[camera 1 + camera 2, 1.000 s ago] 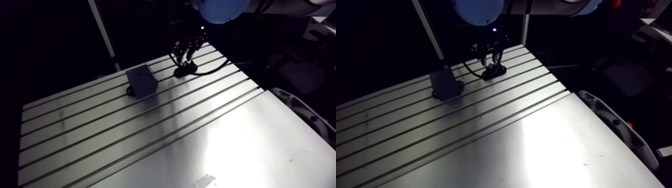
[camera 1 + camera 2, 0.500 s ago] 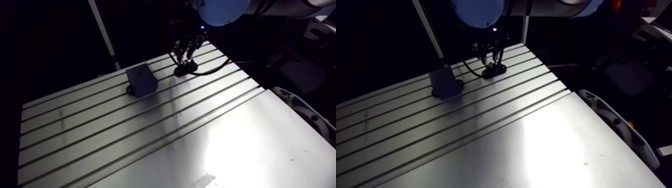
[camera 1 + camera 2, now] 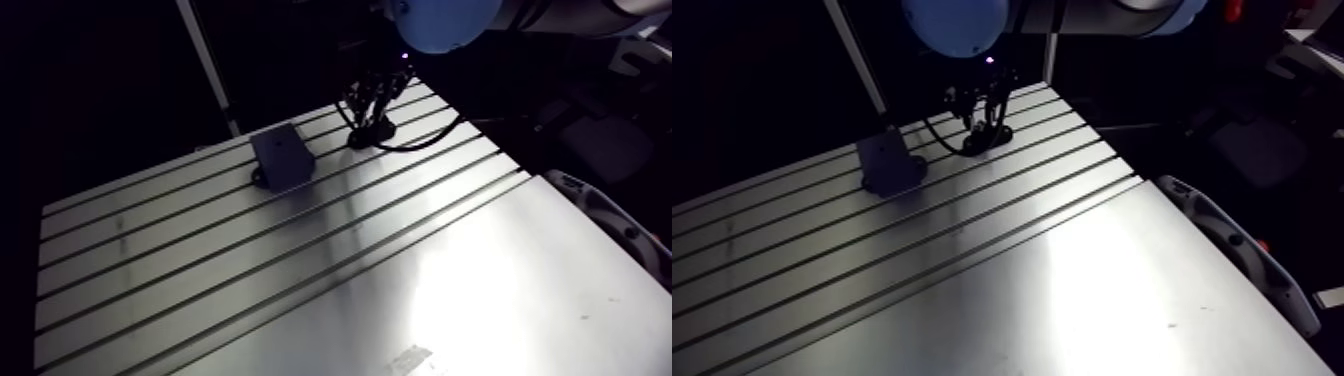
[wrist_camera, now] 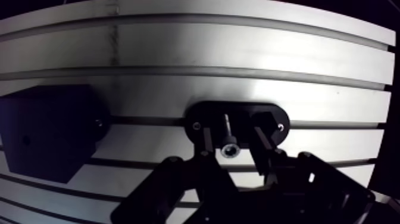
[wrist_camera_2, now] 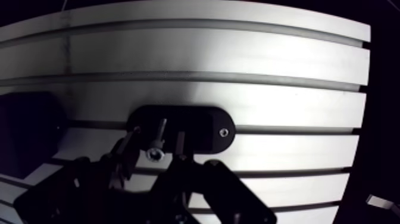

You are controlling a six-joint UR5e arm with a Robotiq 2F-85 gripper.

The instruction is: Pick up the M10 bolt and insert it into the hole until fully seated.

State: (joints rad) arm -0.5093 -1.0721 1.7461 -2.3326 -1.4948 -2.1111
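Note:
My gripper will grip the bolt by its socket head (image 4: 230, 149) next, because the bolt stands upright with its body down in the black holder.
In the wrist view a dark socket-head bolt (image 4: 228, 143) stands upright in a black oval holder (image 4: 271, 122) fixed to the slotted table. My gripper (image 4: 231, 131) is low over the holder. Its fingers (image 4: 205, 143) stand on either side of the bolt with a small gap on each side, so it is open. Beside the holder sits a dark block (image 4: 47, 140) with a small hole in its top face. The arm view shows the same block (image 3: 283, 158), with the gripper (image 3: 372, 118) over the holder near the table's far edge.
The aluminium table (image 3: 300, 270) runs wide toward the camera, its grooves parallel. A thin slanted post (image 3: 210, 70) rises behind the block. Dark cable loops hang around the gripper at the holder.
In the arm view the gripper and its cables have lowered slightly over the holder. The block has stayed where it was.

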